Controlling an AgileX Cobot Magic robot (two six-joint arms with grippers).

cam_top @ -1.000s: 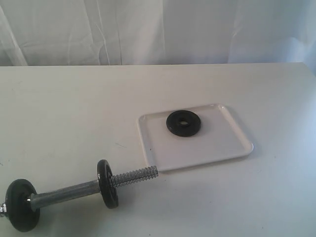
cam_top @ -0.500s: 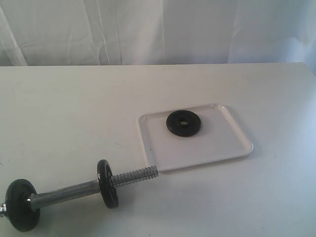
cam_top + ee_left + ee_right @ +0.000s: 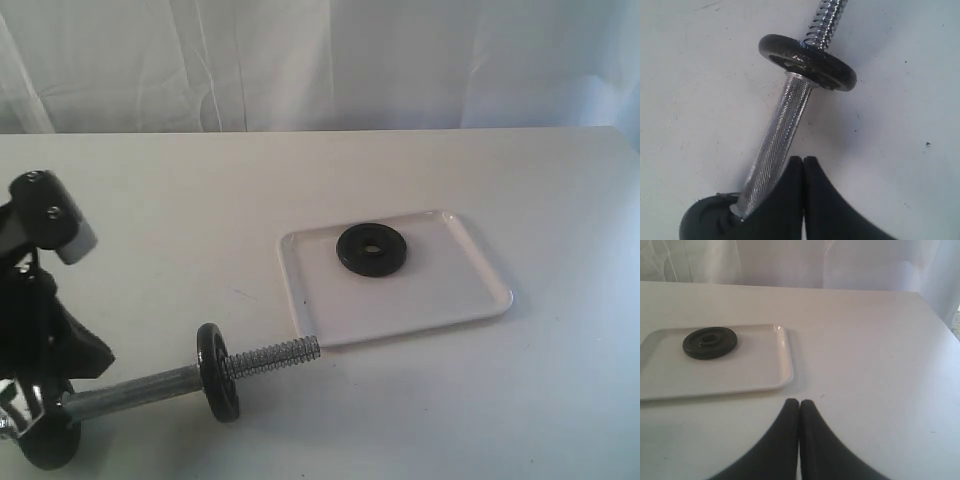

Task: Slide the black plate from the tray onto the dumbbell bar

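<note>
The left gripper next needs to grab the dumbbell bar by the bar's knurled handle, to keep the bar steady while the black plate slides on.
One black plate (image 3: 372,249) lies flat on the white tray (image 3: 440,300), right of the table's middle; the right wrist view shows the plate (image 3: 709,343) and tray (image 3: 740,375) too. The chrome dumbbell bar (image 3: 140,385) lies at the front left, its threaded end pointing at the tray. It carries an inner black disc (image 3: 217,372) and an end disc (image 3: 45,452). My left gripper (image 3: 803,160) is shut and empty, hovering over the knurled bar (image 3: 777,145) near the end disc (image 3: 705,220). My right gripper (image 3: 799,403) is shut and empty, off the tray's corner.
The left arm (image 3: 45,300) stands over the bar's left end and hides part of the end disc. A white curtain (image 3: 320,60) hangs behind the table's far edge. The right arm does not show in the exterior view.
The left arm has come into the exterior view from the left and now stands over the bar's left end. Bar, discs, tray and plate have not moved.
</note>
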